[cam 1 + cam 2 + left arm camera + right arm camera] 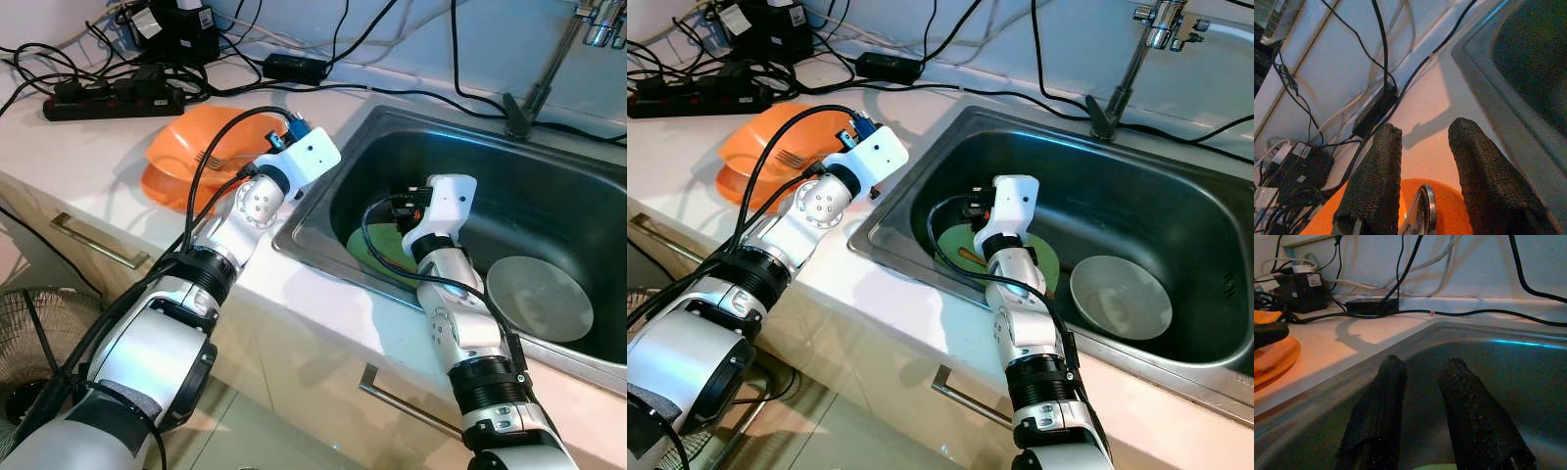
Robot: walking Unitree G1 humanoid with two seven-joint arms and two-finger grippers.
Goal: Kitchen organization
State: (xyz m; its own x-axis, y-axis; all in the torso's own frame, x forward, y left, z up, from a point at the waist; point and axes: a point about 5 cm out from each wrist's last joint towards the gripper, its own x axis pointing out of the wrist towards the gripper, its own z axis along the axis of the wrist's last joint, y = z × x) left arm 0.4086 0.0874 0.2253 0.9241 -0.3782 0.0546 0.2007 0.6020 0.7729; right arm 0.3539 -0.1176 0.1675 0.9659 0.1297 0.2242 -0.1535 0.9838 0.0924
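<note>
Next, my left gripper grabs the fork by its metal handle end (1425, 203), since the fork's tines lie across the orange bowl.
An orange bowl (181, 147) sits upright on orange plates on the counter left of the sink (313, 257). A metal fork (208, 157) lies across the bowl. My left gripper (1422, 132) hovers over the bowl, open, with the fork's handle end (1420, 215) between its fingers. In the sink lies a green plate (1046, 262) with a small orange utensil (970, 257) on it. Beside it rests a round silver dish (539, 297). My right gripper (1420, 367) reaches down into the sink just above the green plate, open and empty.
A black power strip (113, 98), a power adapter (294, 67) and several cables run along the back of the counter. The faucet (549, 69) stands behind the sink. Drawer handles (98, 245) line the cabinet front; a fan (29, 333) stands on the floor at left.
</note>
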